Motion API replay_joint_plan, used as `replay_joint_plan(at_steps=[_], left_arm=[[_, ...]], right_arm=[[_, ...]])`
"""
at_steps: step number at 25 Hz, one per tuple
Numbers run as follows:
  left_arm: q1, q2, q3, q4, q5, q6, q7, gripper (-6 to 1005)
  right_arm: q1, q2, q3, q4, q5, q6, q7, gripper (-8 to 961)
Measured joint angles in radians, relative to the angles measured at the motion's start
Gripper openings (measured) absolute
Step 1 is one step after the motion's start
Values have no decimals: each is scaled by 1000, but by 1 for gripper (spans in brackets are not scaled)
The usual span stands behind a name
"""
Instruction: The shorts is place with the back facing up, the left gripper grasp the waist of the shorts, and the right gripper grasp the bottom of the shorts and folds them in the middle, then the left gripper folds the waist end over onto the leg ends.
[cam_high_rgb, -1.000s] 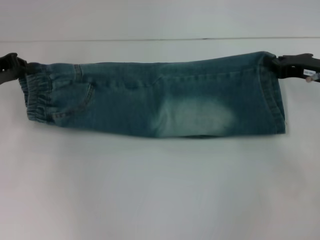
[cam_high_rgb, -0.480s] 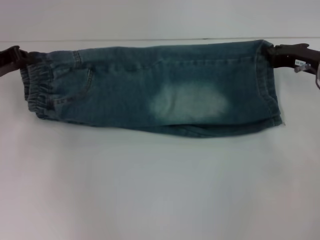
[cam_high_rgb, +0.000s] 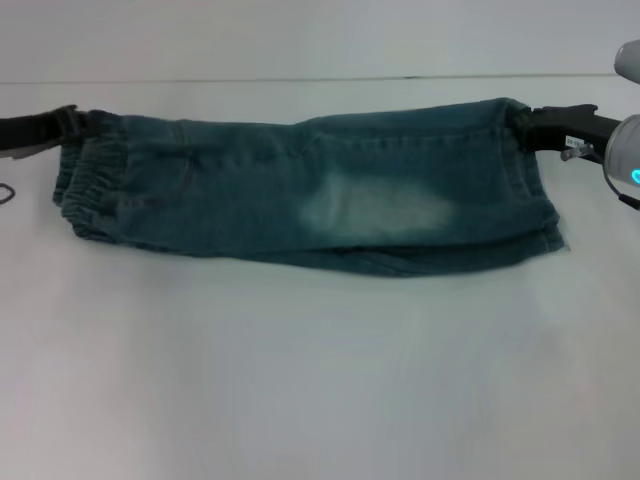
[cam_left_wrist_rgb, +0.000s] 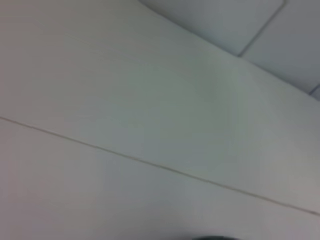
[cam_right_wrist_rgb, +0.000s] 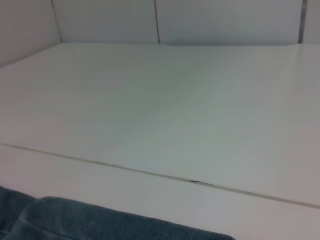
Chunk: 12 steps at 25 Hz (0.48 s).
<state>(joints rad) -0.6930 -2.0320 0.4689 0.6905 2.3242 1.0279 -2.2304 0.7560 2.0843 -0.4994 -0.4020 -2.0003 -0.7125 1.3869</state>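
The upper leg lies flat along the lower leg (cam_high_rgb: 420, 263) up to the held hem corner (cam_high_rgb: 505, 107), so it is time for my right gripper to release the trousers.
The shorts (cam_high_rgb: 300, 190) lie folded lengthwise across the white table, a pale faded patch facing up. Their gathered elastic waist (cam_high_rgb: 85, 185) is at the left. The bottom of the shorts (cam_high_rgb: 540, 195), with the leg ends stacked, is at the right. My left gripper (cam_high_rgb: 68, 122) is shut on the far upper corner of the waist. My right gripper (cam_high_rgb: 522, 125), with its white label, is shut on the far upper corner of the hem end. A strip of denim (cam_right_wrist_rgb: 75, 220) shows in the right wrist view. The left wrist view shows only table and wall.
The white table (cam_high_rgb: 300, 380) spreads wide in front of the shorts. A thin seam line (cam_high_rgb: 300, 79) crosses its back part, with a pale wall behind. A part of my right arm with a cyan light (cam_high_rgb: 636, 176) is at the right edge.
The shorts rose, then sank, and now sag flatter on the table. Both grippers have come down and slightly inward. More of my right arm has come into view.
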Motion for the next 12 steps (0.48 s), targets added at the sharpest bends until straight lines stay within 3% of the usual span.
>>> replay_joint_plan(at_steps=[6,7,12], left_arm=[[2,-21,112,8,2,-75,0,88],[2,-23,118,9,2,-85,0,129],[9,-28,122,11,0,-130,5,312]], right_arm=[[3,2,-2,11,12,20,0,35],[3,2,-2,12,12,19,0,36],[-3,2,3,14,14,18,0,247]])
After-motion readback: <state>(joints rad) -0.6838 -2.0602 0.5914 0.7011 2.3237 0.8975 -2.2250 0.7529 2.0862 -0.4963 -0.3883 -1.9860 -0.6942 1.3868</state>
